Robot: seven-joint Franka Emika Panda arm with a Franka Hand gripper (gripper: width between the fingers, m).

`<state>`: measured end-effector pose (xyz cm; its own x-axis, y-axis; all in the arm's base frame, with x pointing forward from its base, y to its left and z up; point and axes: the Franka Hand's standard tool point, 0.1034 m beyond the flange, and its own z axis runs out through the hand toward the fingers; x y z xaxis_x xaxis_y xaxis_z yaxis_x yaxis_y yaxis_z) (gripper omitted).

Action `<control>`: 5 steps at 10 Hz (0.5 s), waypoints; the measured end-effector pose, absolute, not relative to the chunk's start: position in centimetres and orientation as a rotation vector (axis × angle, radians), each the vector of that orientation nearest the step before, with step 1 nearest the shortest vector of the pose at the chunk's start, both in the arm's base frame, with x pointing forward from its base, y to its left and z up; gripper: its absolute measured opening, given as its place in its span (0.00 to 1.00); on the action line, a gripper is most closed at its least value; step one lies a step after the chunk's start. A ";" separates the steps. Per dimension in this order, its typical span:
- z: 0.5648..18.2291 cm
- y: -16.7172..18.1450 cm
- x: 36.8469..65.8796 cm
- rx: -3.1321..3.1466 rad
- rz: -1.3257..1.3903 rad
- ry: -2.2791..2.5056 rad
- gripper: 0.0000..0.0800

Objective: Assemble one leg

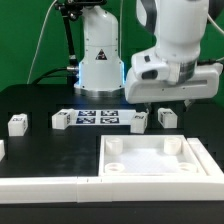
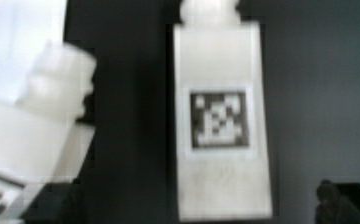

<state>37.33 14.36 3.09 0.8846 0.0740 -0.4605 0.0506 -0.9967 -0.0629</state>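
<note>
The white leg has a round end that should stay free to go into the panel. My gripper will go to the leg and grab its tagged square body [image 1: 167, 118] [image 2: 219, 125].
Several small white legs with tags lie on the black table: two at the exterior view's left [image 1: 17, 123] [image 1: 62, 119], one beside the marker board [image 1: 138, 121] and one further right [image 1: 167, 117]. My gripper [image 1: 168, 101] hangs just above that last leg. In the wrist view this leg [image 2: 218, 120] lies lengthwise between my dark fingertips [image 2: 351, 202], tag facing up, and the fingers stand clear of it on both sides. The gripper [image 2: 203, 208] is open and empty. A second leg [image 2: 44, 110] lies tilted beside it.
The marker board [image 1: 98, 117] lies in the middle of the table. The large white tabletop panel [image 1: 155, 175] with round corner holes lies at the front right. A white edge strip [image 1: 40, 186] runs along the front left. The robot base [image 1: 98, 55] stands behind.
</note>
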 end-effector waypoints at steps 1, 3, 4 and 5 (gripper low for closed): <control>2.9 14.5 37.3 -2.976 0.820 -0.124 0.81; 3.2 15.0 36.7 -2.890 1.105 -0.144 0.81; 3.0 15.2 36.8 -2.865 1.165 -0.149 0.81; 3.1 15.3 35.9 -2.812 1.307 -0.160 0.81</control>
<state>35.91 15.29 3.13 0.6403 0.1082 -0.7604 0.0779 -0.9941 -0.0759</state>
